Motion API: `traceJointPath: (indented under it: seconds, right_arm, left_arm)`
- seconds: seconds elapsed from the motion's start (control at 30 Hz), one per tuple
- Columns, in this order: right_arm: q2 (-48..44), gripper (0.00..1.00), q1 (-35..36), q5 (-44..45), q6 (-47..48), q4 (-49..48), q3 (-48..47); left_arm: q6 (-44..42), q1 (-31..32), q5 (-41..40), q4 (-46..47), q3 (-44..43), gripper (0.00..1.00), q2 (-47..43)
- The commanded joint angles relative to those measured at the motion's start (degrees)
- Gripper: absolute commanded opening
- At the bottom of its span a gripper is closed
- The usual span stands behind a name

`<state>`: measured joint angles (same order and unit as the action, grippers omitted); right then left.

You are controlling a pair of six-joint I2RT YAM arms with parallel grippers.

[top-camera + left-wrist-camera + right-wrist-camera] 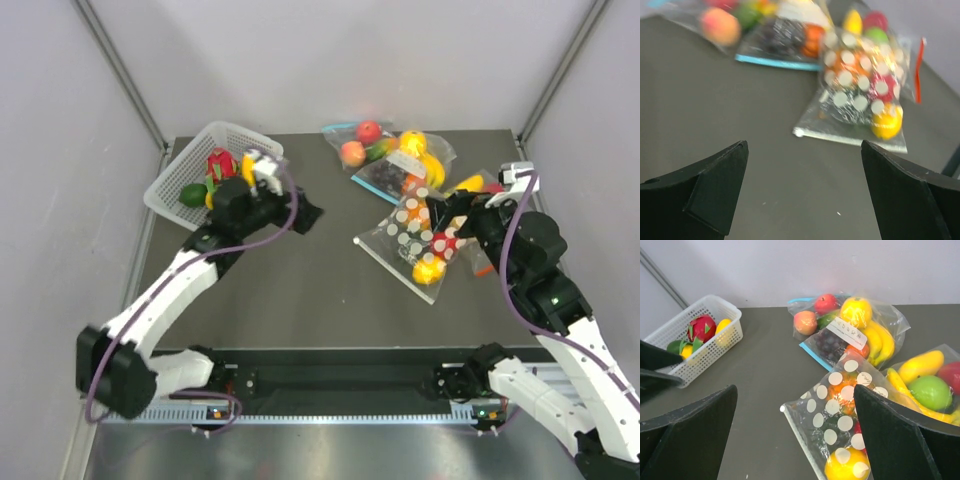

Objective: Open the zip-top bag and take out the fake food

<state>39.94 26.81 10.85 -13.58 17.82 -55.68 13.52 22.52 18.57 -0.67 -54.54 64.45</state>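
Observation:
The left gripper pinches the dotted zip-top bag near its sealed edge's far corner (364,239) (804,128) next, which leaves the seal free to open.
The zip-top bag (415,235), clear with white dots, lies flat at the table's right, sealed edge toward the centre. It holds the fake food: a yellow-orange rounded fruit (430,268), a small red piece (446,242) and an orange-brown piece I cannot make out. The bag also shows in the left wrist view (860,95) and the right wrist view (840,415). My left gripper (303,216) is open and empty over bare table, left of the bag (805,190). My right gripper (443,212) is open and empty high above the bag's far right part (795,440).
A white basket (195,165) with a pink dragon fruit stands at the back left. An undotted bag with a blue zip strip (385,150) lies at the back. An undotted bag with a red-orange strip (480,185), holding bananas and a green apple, lies beside the dotted bag.

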Motion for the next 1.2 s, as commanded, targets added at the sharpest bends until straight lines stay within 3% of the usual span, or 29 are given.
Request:
traceJointPath:
  seconds: [0.0, 0.2, 0.53, 0.8, 1.17]
  right_arm:
    - [-1.1, 1.00, -0.8, 0.0, 0.3, 0.5, -1.3]
    - [-2.6, 1.00, -0.8, -1.1, 0.3, 1.7, -0.7]
    - [-3.0, 1.00, -0.8, -1.5, 1.5, 3.1, -0.7]
    - [-1.9, 1.00, -0.8, -1.4, 2.5, 3.5, -0.7]
    - [-3.7, 1.00, -0.8, -1.7, 2.2, 3.4, 0.8]
  left_arm:
    - [-6.0, 7.2, 3.5, 10.0, -2.3, 0.99, 8.7]
    - [-6.5, 8.8, 13.9, 20.2, -7.8, 0.99, 25.0]
    - [-15.6, 11.3, 16.8, 16.6, -22.8, 0.99, 46.4]
    - [-19.0, 12.6, 19.7, 13.5, -28.8, 0.99, 53.1]
    - [-16.5, 14.3, 18.6, 12.5, -31.0, 0.99, 59.0]
